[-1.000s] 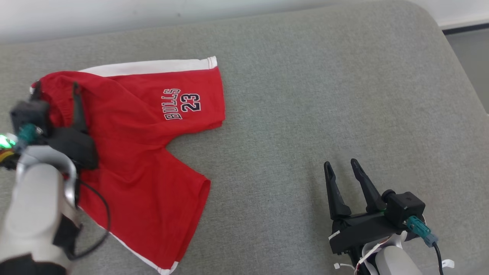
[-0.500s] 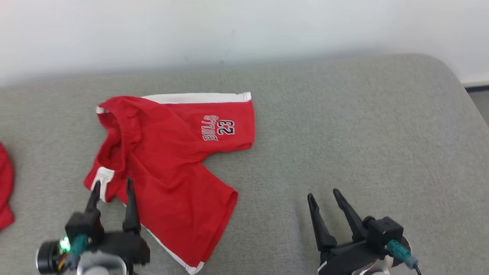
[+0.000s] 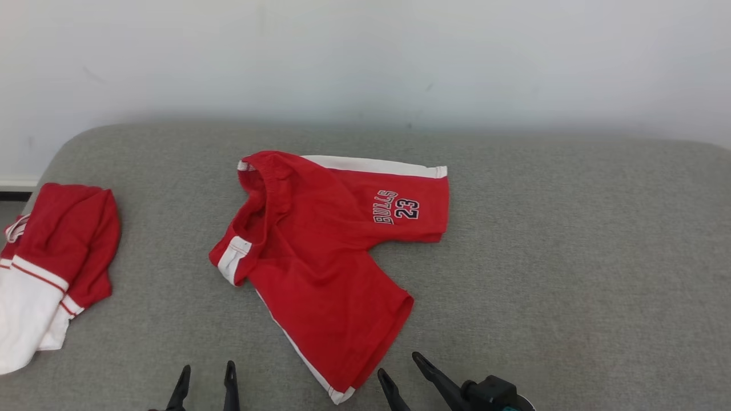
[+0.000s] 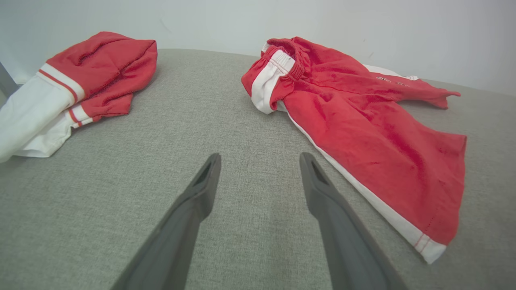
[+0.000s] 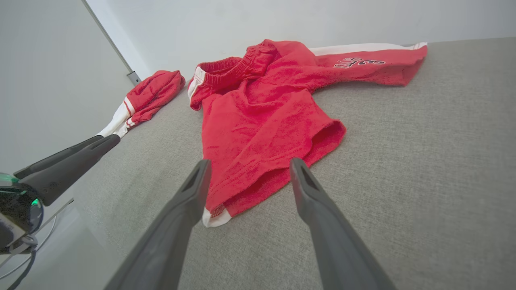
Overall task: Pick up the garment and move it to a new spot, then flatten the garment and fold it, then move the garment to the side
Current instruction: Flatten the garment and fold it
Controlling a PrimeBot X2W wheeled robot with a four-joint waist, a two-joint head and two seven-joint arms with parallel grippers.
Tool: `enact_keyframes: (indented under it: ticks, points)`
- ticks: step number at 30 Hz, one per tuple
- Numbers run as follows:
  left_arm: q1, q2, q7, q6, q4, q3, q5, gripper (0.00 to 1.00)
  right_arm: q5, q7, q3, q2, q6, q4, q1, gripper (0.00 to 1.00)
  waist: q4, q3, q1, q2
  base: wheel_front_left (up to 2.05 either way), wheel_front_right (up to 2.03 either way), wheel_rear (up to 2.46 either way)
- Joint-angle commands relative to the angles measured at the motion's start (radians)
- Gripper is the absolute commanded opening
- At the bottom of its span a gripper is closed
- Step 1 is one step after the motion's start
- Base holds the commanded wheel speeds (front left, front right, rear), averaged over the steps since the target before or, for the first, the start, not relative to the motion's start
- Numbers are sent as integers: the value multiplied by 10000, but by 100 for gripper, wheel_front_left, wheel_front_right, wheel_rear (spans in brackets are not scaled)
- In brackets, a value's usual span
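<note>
Next, my right gripper grabs the shorts (image 3: 325, 240) by the leg's hem (image 3: 375, 355) to move and flatten them for folding.
Red shorts (image 3: 325, 240) with white side stripes and "BULLS 23" printed on one leg lie spread on the grey cushion (image 3: 542, 257), waistband bunched at the left, one leg toward me. They also appear as the shorts (image 4: 363, 117) in the left wrist view and the shorts (image 5: 266, 108) in the right wrist view. My left gripper (image 3: 205, 371) is open at the bottom edge, left of the near leg, holding nothing. My right gripper (image 3: 401, 365) is open just right of the near leg's hem, empty. In the right wrist view the hem lies between my fingers (image 5: 189, 193).
A second red and white garment (image 3: 51, 257) lies bunched at the cushion's left edge, also seen as the garment (image 4: 76, 84) in the left wrist view. A pale wall (image 3: 365, 57) runs behind the cushion. Bare grey fabric stretches to the right of the shorts.
The head camera has tilted up and turned left, bringing the second garment and the wall into view. My left gripper has drawn back from the waistband toward me; both grippers are well above the cushion.
</note>
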Motion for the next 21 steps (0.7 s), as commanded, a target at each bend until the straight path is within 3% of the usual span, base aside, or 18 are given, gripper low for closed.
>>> enact_keyframes:
  ticks: [1, 10, 21]
  points:
    - [90, -5, -34, 45, -48, -113, -71, 100, 191, -2, 191, -89, -26, 62, -205, 100, 555, -56, 3, 1, 0, 0, 0]
    - [56, -2, -34, 202, -77, -827, -348, 100, 1251, 0, 1545, -309, -26, 1347, -861, 100, 1560, 243, 3, 1, 0, 0, 0]
    - [-305, -6, -34, 314, -199, -1229, -444, 100, 1716, 0, 1733, -432, -25, 2172, -1236, 100, 1951, 659, 3, 1, 0, 0, 0]
